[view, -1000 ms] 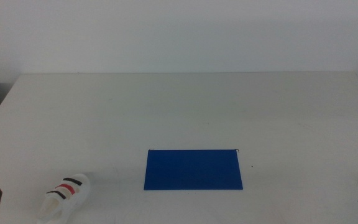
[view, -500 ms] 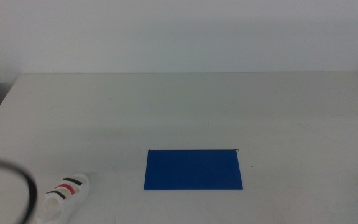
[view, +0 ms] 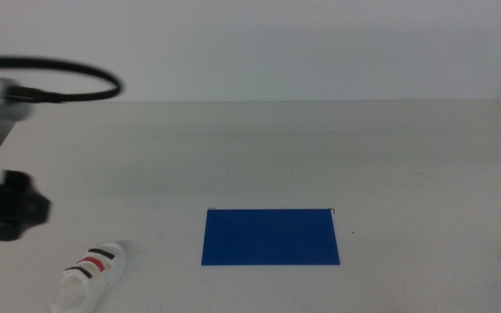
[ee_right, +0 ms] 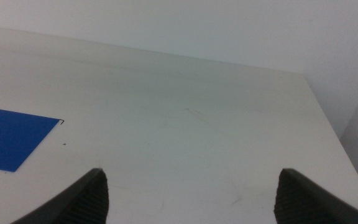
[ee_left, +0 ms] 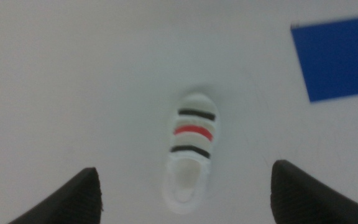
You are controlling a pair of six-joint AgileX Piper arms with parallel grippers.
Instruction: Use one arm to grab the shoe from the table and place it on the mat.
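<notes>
The shoe lies long and slim with a rounded toe (view: 113, 249). So my left gripper grabs the shoe across the straps near its middle (view: 86, 268) next.
The white shoe (view: 87, 276) with two black straps and one red strap lies on the white table (view: 259, 148) near its front left corner. The dark blue mat (view: 270, 236) lies flat to the shoe's right, apart from it. The left arm (view: 7, 207) shows blurred at the left edge, above and behind the shoe, with its black cable looping overhead. In the left wrist view, my left gripper (ee_left: 186, 179) is open and hovers over the shoe (ee_left: 190, 149), which lies between the jaws, with the mat (ee_left: 340, 56) off to one side. My right gripper (ee_right: 191, 182) is open and empty over the table's right part.
The right wrist view shows a corner of the mat (ee_right: 8, 137) and the table's far right edge (ee_right: 328, 124). A white wall stands behind the table. Nothing else lies on the tabletop.
The left arm has risen from the picture's bottom left corner and come further into view, its cable swinging up. The shoe and the mat have not moved.
</notes>
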